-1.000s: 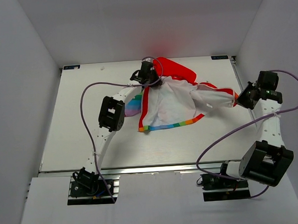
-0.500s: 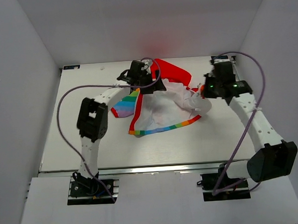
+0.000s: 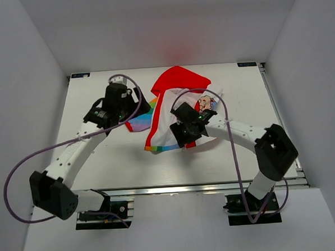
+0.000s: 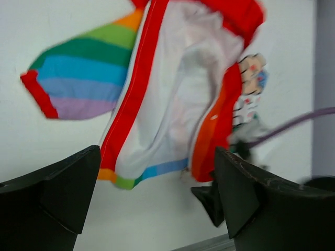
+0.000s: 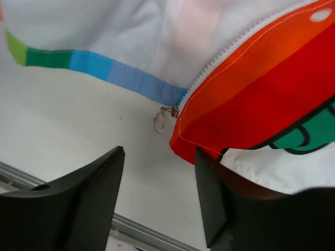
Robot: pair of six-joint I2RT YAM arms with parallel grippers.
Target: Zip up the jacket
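Note:
I should next pin the bottom corner of the jacket's red and orange front panel with my left gripper, so the corner stays in place while my right gripper pulls at the white fabric near the red hood.
The jacket [image 3: 169,111] lies bunched at mid-table, with its red hood [image 3: 179,80] at the back, the white lining up and a rainbow-striped sleeve [image 3: 139,122] to the left. My left gripper [image 3: 142,108] [image 4: 157,206] stands open just left of the jacket and holds nothing. My right gripper [image 3: 181,137] [image 5: 159,196] is open over the jacket's lower front edge. In the right wrist view the zipper pull with its small ring [image 5: 160,120] lies on the table beside the orange-red front edge [image 5: 251,94], just ahead of the fingers. White cloth lies below the right finger [image 5: 230,209].
The white table [image 3: 102,162] is walled in by white panels at the left, right and back. A metal rail [image 3: 171,187] runs along its near edge. Purple cables loop from both arms, one of them arching over the jacket [image 3: 211,95].
Both grippers have opened and let go of the jacket. The left one drew back to the left. The right arm swung in from the far right to the lower front edge. The jacket now lies more bunched.

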